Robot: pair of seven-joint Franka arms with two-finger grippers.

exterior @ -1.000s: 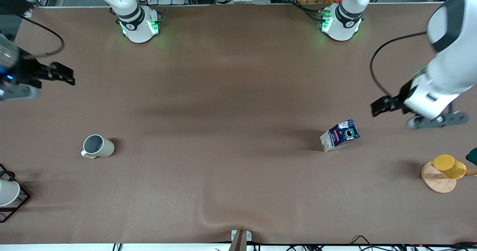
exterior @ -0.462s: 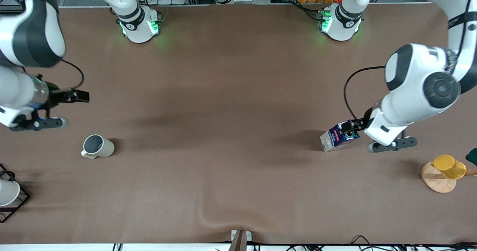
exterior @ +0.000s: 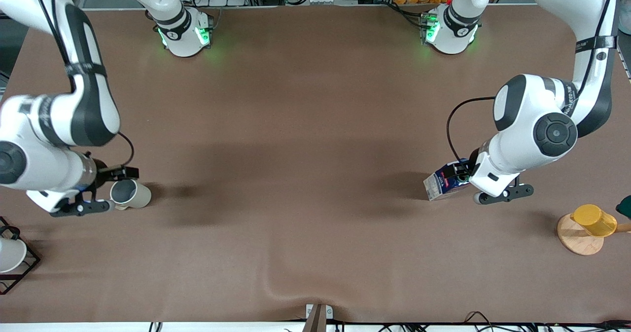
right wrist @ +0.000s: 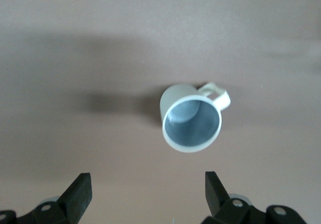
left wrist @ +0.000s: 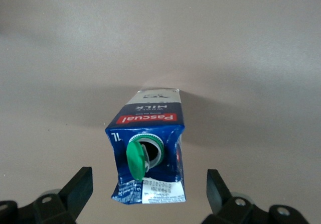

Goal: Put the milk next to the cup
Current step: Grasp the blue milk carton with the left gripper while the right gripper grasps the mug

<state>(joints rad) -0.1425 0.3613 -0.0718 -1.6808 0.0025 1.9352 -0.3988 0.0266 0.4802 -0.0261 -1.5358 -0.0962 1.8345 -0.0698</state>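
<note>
Next, the right gripper grabs the beige cup by its rim (exterior: pixel 123 181), to set the cup where the milk (exterior: pixel 443 183) fits beside it.
The milk (exterior: pixel 443 183) is a dark blue and white carton that stands toward the left arm's end of the table. In the left wrist view its green cap (left wrist: pixel 135 159) hangs flipped open below the red label band. My left gripper (exterior: pixel 463 170) is open right over the milk (left wrist: pixel 148 133), and its gable top lies between the fingers, touching neither. The beige cup (exterior: pixel 130 194) stands upright toward the right arm's end. My right gripper (exterior: pixel 124 173) is open and empty just above the cup (right wrist: pixel 190 118), whose handle (right wrist: pixel 216 93) points away from the fingers.
A yellow cup (exterior: pixel 594 220) hangs on a wooden mug stand at the left arm's end. A white cup (exterior: pixel 10 254) sits in a black wire frame (exterior: pixel 28 268) at the right arm's end. The brown table cover has a fold (exterior: pixel 276 283) near the front edge.
Both arms have swung in from the table's ends and come down. The left gripper now hangs over the milk and the right gripper over the cup. Neither object has moved.
</note>
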